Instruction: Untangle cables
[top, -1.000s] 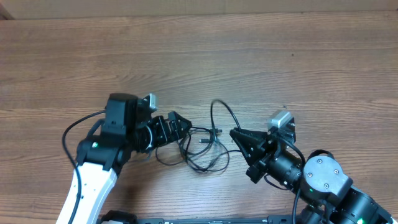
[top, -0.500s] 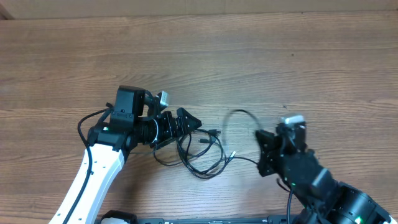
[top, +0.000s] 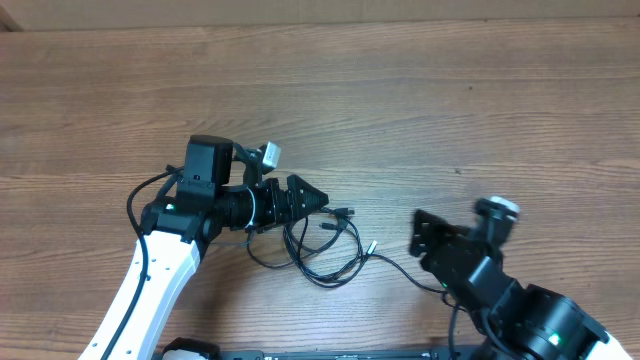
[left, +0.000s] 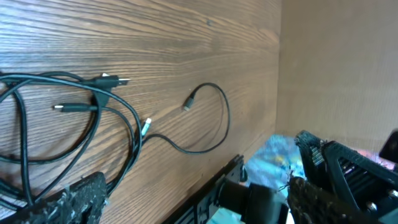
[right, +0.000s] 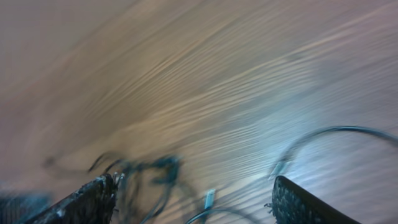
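Note:
My right gripper grabs the loop piece of cable beside the tangle's plug ends next, to pull it outward and untangle the cables.
Thin black cables (top: 322, 262) lie in a loose tangle on the wooden table between my two arms. Several small plug ends poke out of the tangle, and one strand (top: 400, 268) trails right toward my right arm. My left gripper (top: 308, 196) points right at the tangle's upper left edge. In the left wrist view it (left: 196, 190) is open, with cable loops (left: 93, 106) ahead of and beside its left finger (left: 68, 199). My right gripper (top: 420, 236) sits right of the tangle. The blurred right wrist view shows it (right: 193, 196) open, with cables (right: 155, 171) on the table beyond.
A thick black wire (top: 135, 205) loops off the left arm's side. A black rail (top: 330, 354) runs along the table's near edge. Bare wood (top: 400, 100) stretches across the far half of the table.
My right gripper has opened and let go of a cable, then drawn back to the lower right. The raised loop has dropped flat. My left gripper moved right toward the tangle.

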